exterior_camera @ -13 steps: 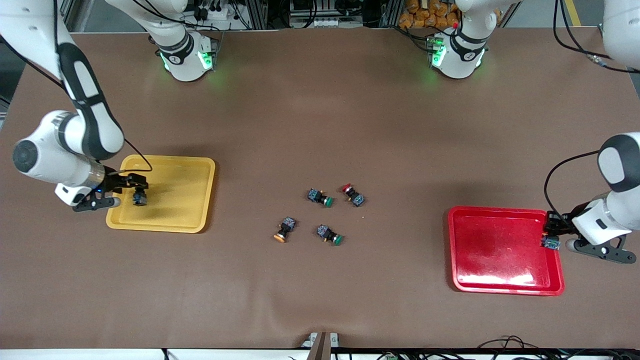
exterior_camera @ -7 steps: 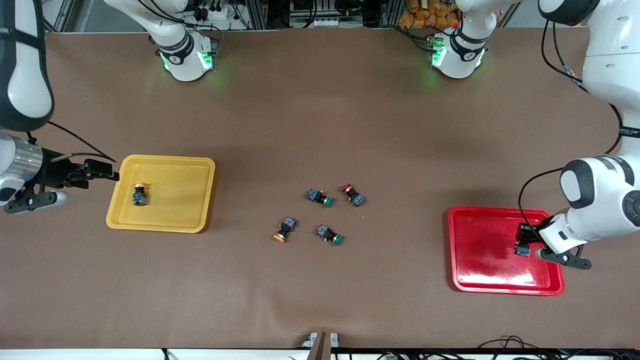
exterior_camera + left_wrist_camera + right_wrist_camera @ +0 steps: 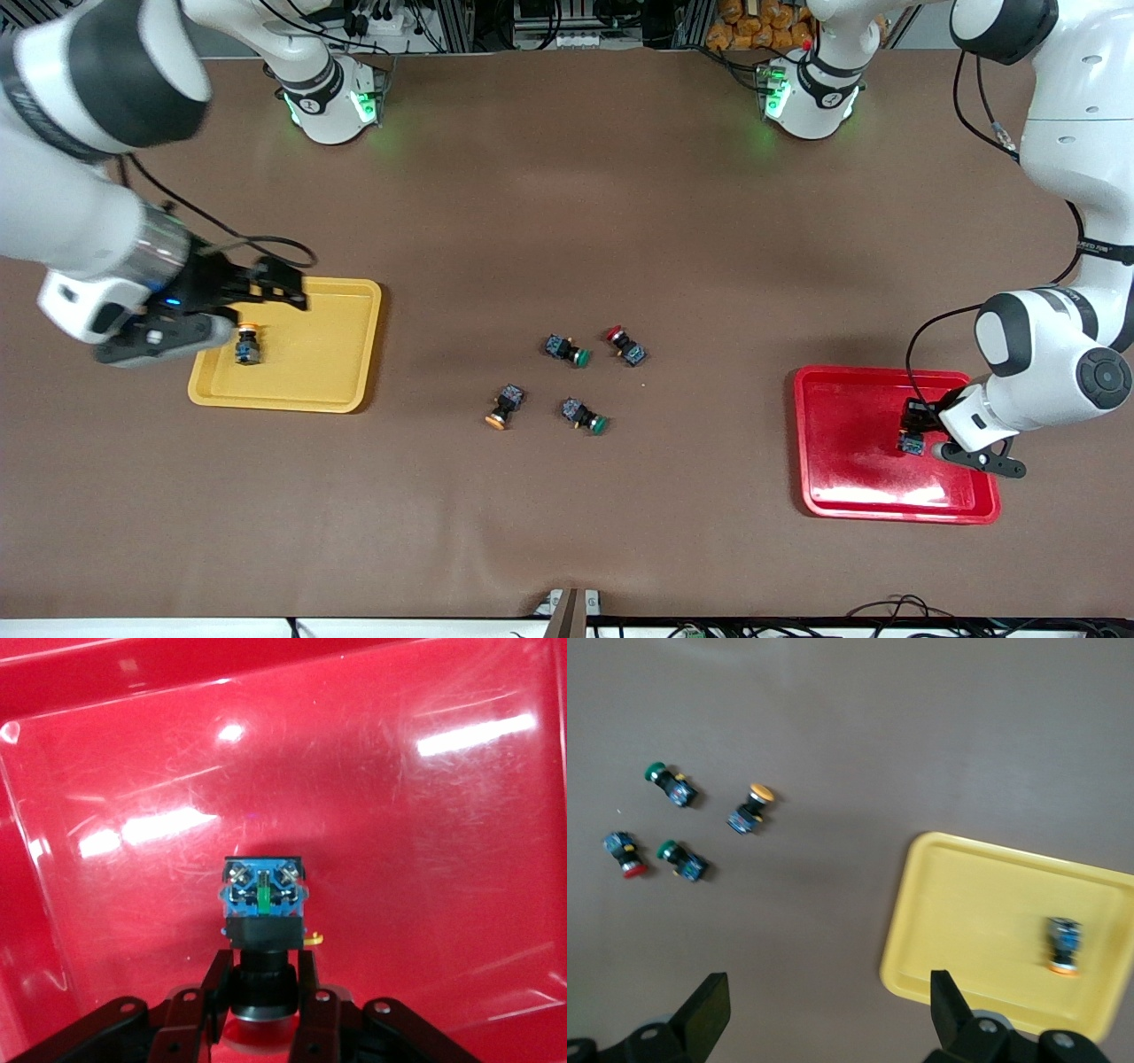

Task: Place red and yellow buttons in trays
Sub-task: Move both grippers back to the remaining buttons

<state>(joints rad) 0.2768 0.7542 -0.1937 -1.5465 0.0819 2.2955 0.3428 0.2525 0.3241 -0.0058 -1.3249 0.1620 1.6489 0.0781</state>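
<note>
The robot's right gripper should next grab the loose orange-capped button by its blue body [image 3: 513,395], so that it can place the button in the yellow tray [image 3: 337,372].
The yellow tray [image 3: 337,372] holds one orange-yellow-capped button [image 3: 247,344], lying free on its side. My right gripper [image 3: 282,289] is open and empty over that tray's edge nearest the arm bases; the right wrist view shows its gripper [image 3: 826,1001], the tray [image 3: 966,930] and the button [image 3: 1063,946]. My left gripper [image 3: 912,432] is low over the red tray [image 3: 842,416], shut on a button [image 3: 264,895] by its black collar; the blue body shows and the cap is mostly hidden. A red-capped button [image 3: 625,345] and an orange-capped one [image 3: 502,406] lie mid-table.
Two green-capped buttons [image 3: 567,350] [image 3: 583,416] lie among the loose ones at mid-table. The right wrist view shows the same group: orange [image 3: 749,808], red [image 3: 623,855], green [image 3: 671,784] and green [image 3: 682,859]. Brown table runs between the trays.
My right gripper rose high and moved away from the orange-capped button in the yellow tray. My left gripper carried its button farther in over the red tray.
</note>
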